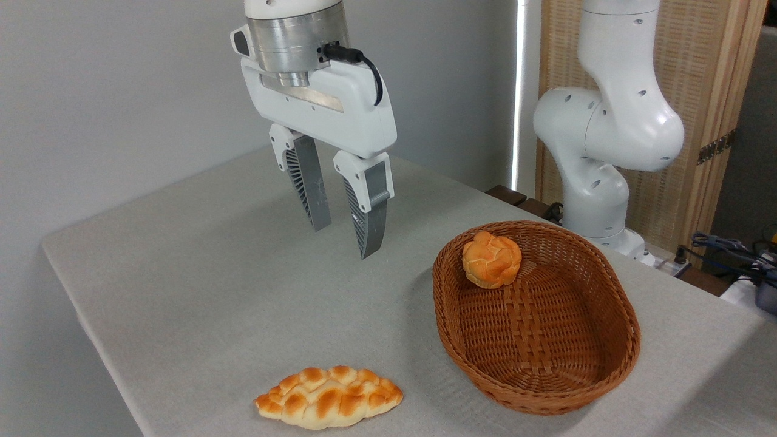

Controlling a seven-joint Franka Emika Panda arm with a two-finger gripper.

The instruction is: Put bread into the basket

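Observation:
I will put the loaf into the basket, so I will grab the long braided loaf by its middle with my gripper next.
The bread, a long braided loaf with a golden-orange crust and pale sides, lies flat on the grey table near its front edge. To its right stands the oval brown wicker basket. My gripper hangs open in the air above the table's middle, well behind the bread and left of the basket, with nothing between its grey ribbed fingers.
A small round orange bun rests inside the basket against its far-left wall. The arm's white base rises behind the basket at the table's back right. Cables and dark gear lie off the table's right side. The table's left edge drops away.

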